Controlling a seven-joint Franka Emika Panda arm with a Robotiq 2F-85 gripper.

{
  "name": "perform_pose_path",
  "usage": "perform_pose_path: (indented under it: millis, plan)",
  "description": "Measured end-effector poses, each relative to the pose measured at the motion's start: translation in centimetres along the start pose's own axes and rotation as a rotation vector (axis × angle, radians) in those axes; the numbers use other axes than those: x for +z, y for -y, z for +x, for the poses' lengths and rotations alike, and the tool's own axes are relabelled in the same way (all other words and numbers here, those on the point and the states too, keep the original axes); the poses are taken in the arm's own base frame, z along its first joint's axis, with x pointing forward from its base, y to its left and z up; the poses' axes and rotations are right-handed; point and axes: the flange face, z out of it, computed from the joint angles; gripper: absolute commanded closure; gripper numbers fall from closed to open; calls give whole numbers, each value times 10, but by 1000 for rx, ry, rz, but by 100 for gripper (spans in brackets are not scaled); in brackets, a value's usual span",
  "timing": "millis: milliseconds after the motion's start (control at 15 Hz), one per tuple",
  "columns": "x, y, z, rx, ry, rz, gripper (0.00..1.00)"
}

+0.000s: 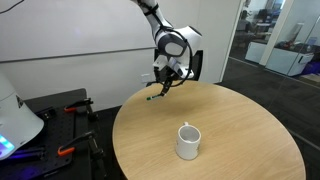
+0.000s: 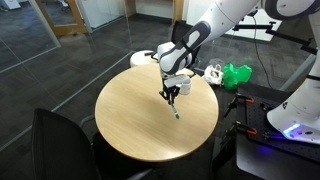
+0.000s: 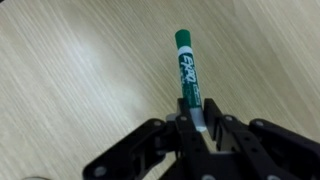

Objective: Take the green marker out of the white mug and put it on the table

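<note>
The green marker (image 1: pixel 157 96) hangs at a slant above the table and would fall if I opened now, so I need to keep my gripper closed on it.
The gripper (image 3: pixel 203 125) is shut on the whitish end of the green marker (image 3: pixel 187 70), whose green capped end points away over the tan wood. In both exterior views the gripper (image 1: pixel 168 78) (image 2: pixel 172 92) holds the marker (image 1: pixel 157 96) (image 2: pixel 175 110) hanging slanted just above the round table (image 1: pixel 235 115) (image 2: pixel 125 110), near its edge. The white mug (image 1: pixel 188 141) stands upright on the table, well apart from the gripper; nothing shows sticking out of it.
A black chair (image 2: pixel 60 140) stands at the table's near side. A green object (image 2: pixel 238 74) and a small white round surface (image 2: pixel 140 58) lie beyond the table. A black bench with tools (image 1: pixel 60 108) and a white machine (image 1: pixel 15 115) are beside the table.
</note>
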Motion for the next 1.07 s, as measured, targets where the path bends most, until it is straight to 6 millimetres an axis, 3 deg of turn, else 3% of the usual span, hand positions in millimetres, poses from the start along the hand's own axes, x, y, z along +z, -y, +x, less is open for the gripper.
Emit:
perform_pose_path:
  millis: [733, 800, 1067]
  plan:
    - [55, 12, 25, -68, -72, -92, 95]
    - [59, 13, 26, -72, -72, -96, 58]
    - [65, 18, 29, -77, -75, -98, 31]
